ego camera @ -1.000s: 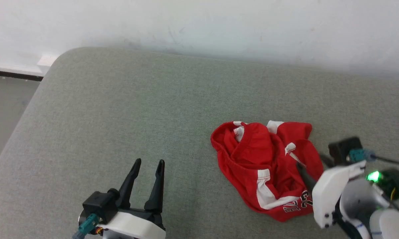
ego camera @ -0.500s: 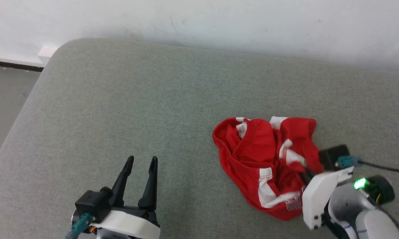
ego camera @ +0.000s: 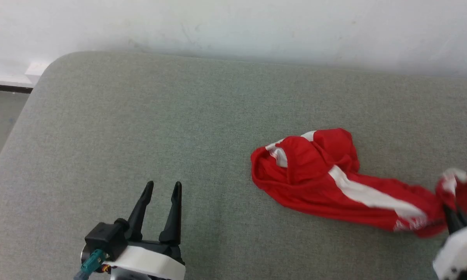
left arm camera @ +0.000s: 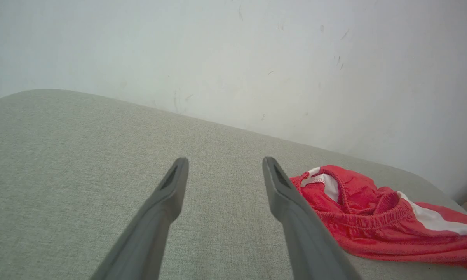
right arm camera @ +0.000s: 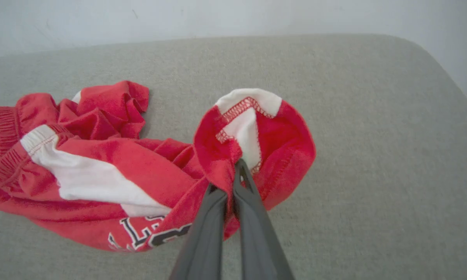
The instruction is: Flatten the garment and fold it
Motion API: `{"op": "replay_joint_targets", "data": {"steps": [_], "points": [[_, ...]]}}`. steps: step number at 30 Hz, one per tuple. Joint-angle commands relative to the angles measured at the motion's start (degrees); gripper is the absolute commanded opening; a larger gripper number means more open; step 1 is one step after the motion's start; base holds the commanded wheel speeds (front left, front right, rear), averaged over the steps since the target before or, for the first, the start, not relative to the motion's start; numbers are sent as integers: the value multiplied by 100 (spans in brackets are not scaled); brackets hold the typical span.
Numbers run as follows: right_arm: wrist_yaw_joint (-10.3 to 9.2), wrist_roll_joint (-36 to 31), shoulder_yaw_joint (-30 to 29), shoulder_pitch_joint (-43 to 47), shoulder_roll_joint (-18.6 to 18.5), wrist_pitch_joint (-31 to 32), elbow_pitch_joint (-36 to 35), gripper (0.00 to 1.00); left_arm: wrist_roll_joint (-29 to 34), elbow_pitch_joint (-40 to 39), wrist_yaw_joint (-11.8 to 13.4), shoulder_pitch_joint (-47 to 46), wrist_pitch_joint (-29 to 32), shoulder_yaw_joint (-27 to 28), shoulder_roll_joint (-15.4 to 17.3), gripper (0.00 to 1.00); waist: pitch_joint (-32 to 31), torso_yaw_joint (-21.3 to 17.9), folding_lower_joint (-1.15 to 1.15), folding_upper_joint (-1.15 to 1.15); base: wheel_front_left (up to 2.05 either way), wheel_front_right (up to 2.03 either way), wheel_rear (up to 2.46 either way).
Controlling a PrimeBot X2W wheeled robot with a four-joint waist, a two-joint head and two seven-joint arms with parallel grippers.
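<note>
I need to pinch the white stripe's waistband end next with my left gripper, where the gathered waistband edge stands up from the slack red shorts.
The red shorts lie stretched across the grey cushion, the gathered waistband bunched at their left end and a white stripe running along one leg. My right gripper is shut on the hem of that leg, which is lifted and folded over the fingertips. Part of the black-and-white lettering shows beneath the leg. My left gripper stands open at the lower left, well clear of the cloth, nothing between its fingers.
The grey upholstered cushion ends at a rounded corner on the far left, with floor beyond it. A white wall runs along the back edge. In the right wrist view the cushion's right corner curves away.
My right gripper has pulled the leg hem to the right, stretching the crumpled shorts into a long shape. The left gripper has stayed roughly in place. The head camera shifted slightly.
</note>
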Motion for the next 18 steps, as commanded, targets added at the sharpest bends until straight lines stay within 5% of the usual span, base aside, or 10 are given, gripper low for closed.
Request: {"op": "replay_joint_targets", "data": {"steps": [1,2,3,4,10,18], "points": [[-5,87,-102,226,21,-78,79,0,34,-16,-34,65,-27,29,1,100,18,-7,0,0,0,0,0],[-5,203,-174,364,22,-106,189,0,34,-16,-34,70,-27,37,3,100,28,-15,0,0,0,0,0],[-5,312,-217,477,22,-126,331,29,33,-18,-35,75,-27,48,4,100,36,-27,0,0,0,0,0],[-5,337,-204,553,23,-166,452,100,33,-16,-36,78,-27,57,6,100,42,-37,0,0,0,0,0],[-5,432,-173,393,24,-703,766,100,56,9,-38,99,-27,93,34,100,-34,-125,0,0,0,0,0],[-5,281,-376,54,24,-2128,139,100,89,-50,-28,240,-27,161,33,100,-179,-246,0,0,0,0,0]]}}
